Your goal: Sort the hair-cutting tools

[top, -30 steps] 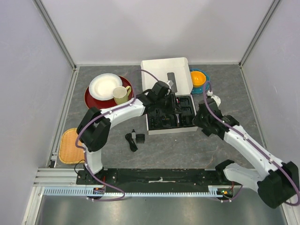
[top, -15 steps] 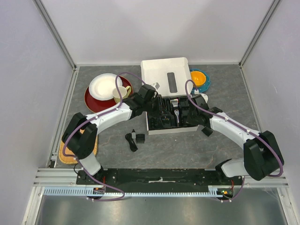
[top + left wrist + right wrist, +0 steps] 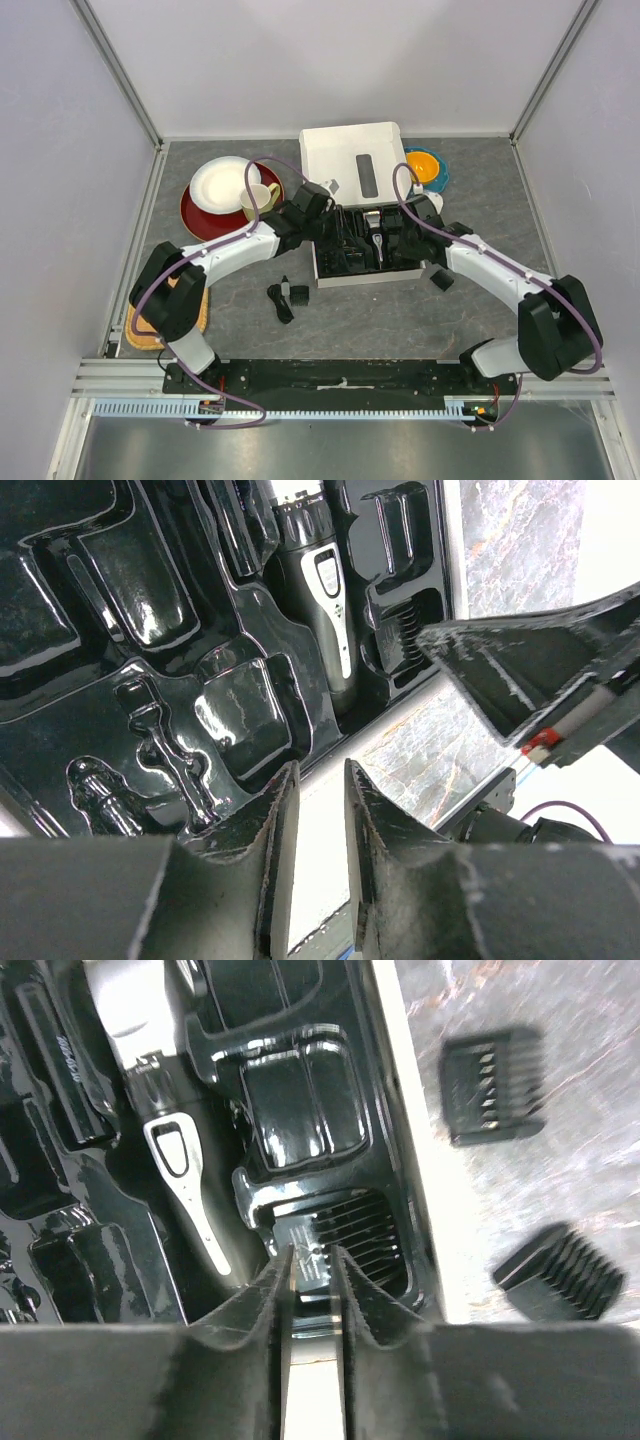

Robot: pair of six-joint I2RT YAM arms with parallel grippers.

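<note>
A loose comb (image 3: 442, 279) (image 3: 561, 1272) is beside the box, and my right gripper will grab it by its opposite sides to hand it over. Its ends will stay free for my left gripper.
The black-and-silver clipper (image 3: 375, 236) lies in the black tray (image 3: 345, 262) of the white box, also seen in the left wrist view as the clipper (image 3: 325, 600) and in the right wrist view as the clipper (image 3: 175, 1150). My right gripper (image 3: 315, 1258) hovers narrowly open just above a comb attachment (image 3: 355, 1228) seated in a tray slot. Two more combs (image 3: 492, 1085) (image 3: 560, 1275) lie on the table beside the box. My left gripper (image 3: 320, 772) stands slightly open and empty over the tray's edge. A black cord (image 3: 283, 300) and a comb (image 3: 299, 295) lie left of the box.
The box lid (image 3: 340, 155) stands open behind the tray. A red plate with a white plate and yellow mug (image 3: 258, 200) sits at back left, an orange bowl (image 3: 424, 166) at back right, a woven mat (image 3: 150, 300) at left.
My right arm swung in from the right to the tray's right side. The left gripper shifted left off the tray's middle to its left edge. The right jaws closed, then parted slightly.
</note>
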